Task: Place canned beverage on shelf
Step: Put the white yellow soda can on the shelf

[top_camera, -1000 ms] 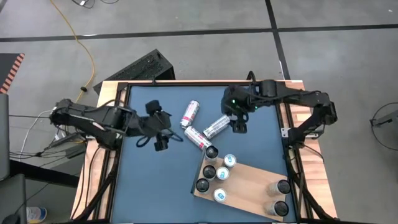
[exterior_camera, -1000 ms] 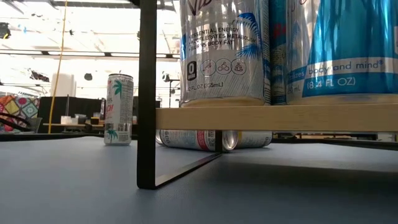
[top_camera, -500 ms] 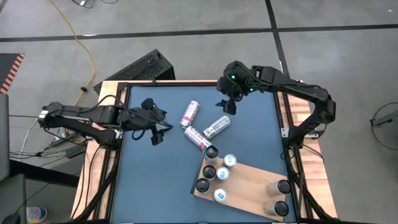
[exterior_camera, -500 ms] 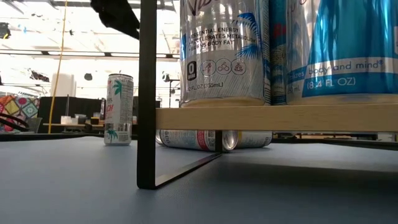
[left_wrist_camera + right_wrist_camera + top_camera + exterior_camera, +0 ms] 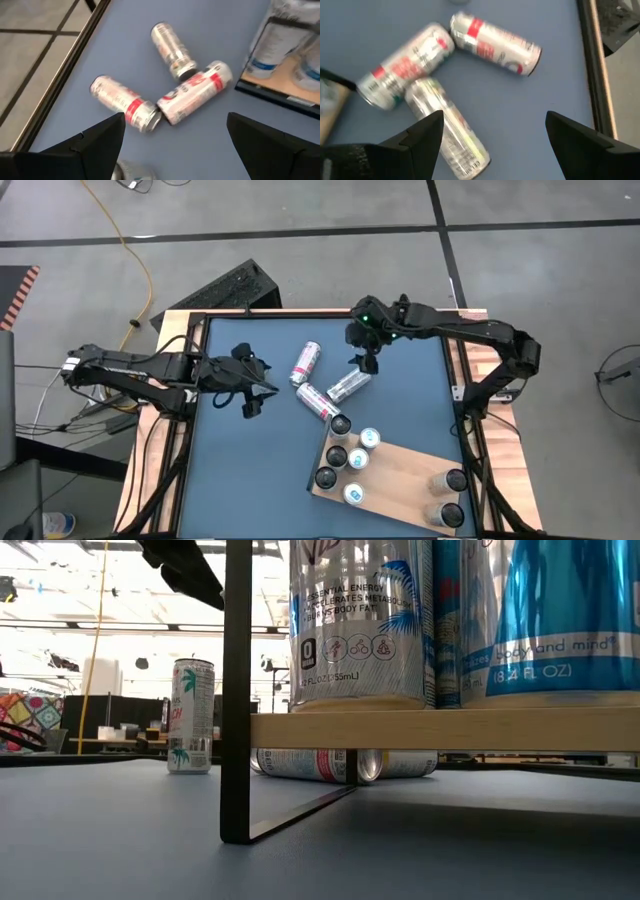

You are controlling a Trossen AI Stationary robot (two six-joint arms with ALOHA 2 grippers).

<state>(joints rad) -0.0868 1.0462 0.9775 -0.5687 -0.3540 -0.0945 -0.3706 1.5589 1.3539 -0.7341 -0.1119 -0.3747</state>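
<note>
The silver can (image 5: 349, 384) needs to go on the shelf (image 5: 400, 475), so my right gripper should next grab it near its top end.
Three silver-and-red cans lie on their sides on the blue-grey tabletop: one (image 5: 306, 362), one (image 5: 347, 385) and one (image 5: 315, 402). They also show in the left wrist view (image 5: 196, 92) and the right wrist view (image 5: 495, 44). The light-brown shelf (image 5: 400, 475) stands on black legs at the near right and carries several upright cans (image 5: 360, 620). One more can (image 5: 191, 715) stands upright on the table. My left gripper (image 5: 252, 402) hangs open and empty to the left of the lying cans. My right gripper (image 5: 366, 360) hangs open and empty at their far right.
A black frame (image 5: 300, 313) and wooden rails (image 5: 478, 380) border the tabletop. The shelf's black leg (image 5: 236, 690) stands in the low view's foreground. A dark arm part (image 5: 185, 565) shows at that view's top. Bare tabletop (image 5: 250, 480) lies at the near left.
My right gripper has gone from over the right-hand lying can toward the table's far edge and a little left, then settled slightly nearer. My left gripper has drawn back a little toward the left edge. The cans have stayed where they were.
</note>
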